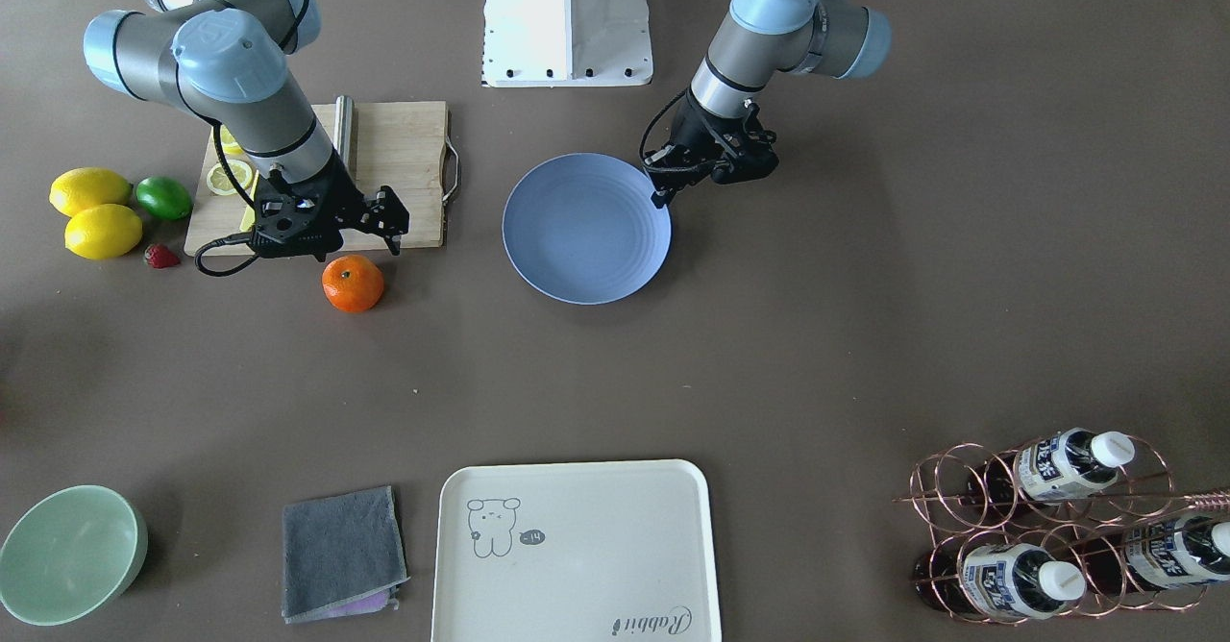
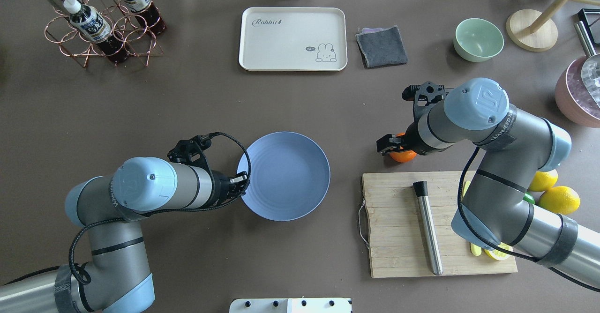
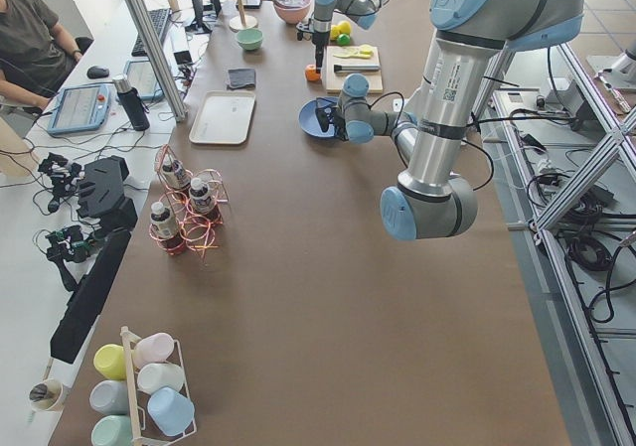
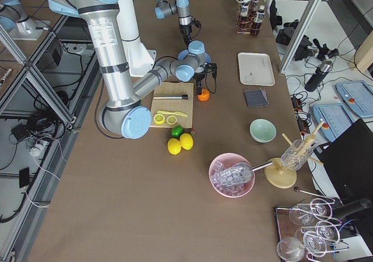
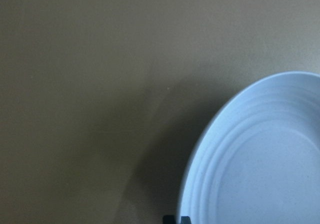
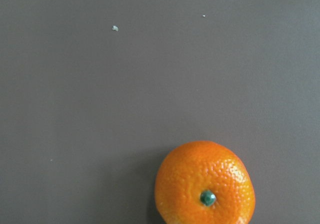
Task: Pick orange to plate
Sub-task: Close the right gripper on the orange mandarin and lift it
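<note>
I should grip the orange [image 1: 353, 283] by its round sides with my right gripper next. Then I will set it on the pale blue plate [image 1: 586, 229].
The orange [image 1: 353, 283] lies on the brown table just past the cutting board's front edge, and it fills the bottom of the right wrist view [image 6: 205, 184] with its stem dimple up. My right gripper [image 1: 334, 236] hovers over it, open and holding nothing; no finger shows in its wrist view. From overhead the wrist hides part of the orange [image 2: 402, 154]. The pale blue plate [image 1: 586, 229] sits mid-table with nothing on it. My left gripper [image 1: 659, 198] is shut, its tips [image 5: 176, 219] at the plate's rim [image 5: 200, 149].
A wooden cutting board [image 1: 404, 152] carries a steel rod [image 2: 429, 228] and lemon slices [image 1: 231, 178]. Beside it lie two lemons [image 1: 91, 190], a lime [image 1: 163, 197] and a strawberry [image 1: 161, 256]. On the far side are a mint bowl [image 1: 67, 554], grey cloth [image 1: 341, 551], cream tray [image 1: 577, 555] and bottle rack [image 1: 1057, 527].
</note>
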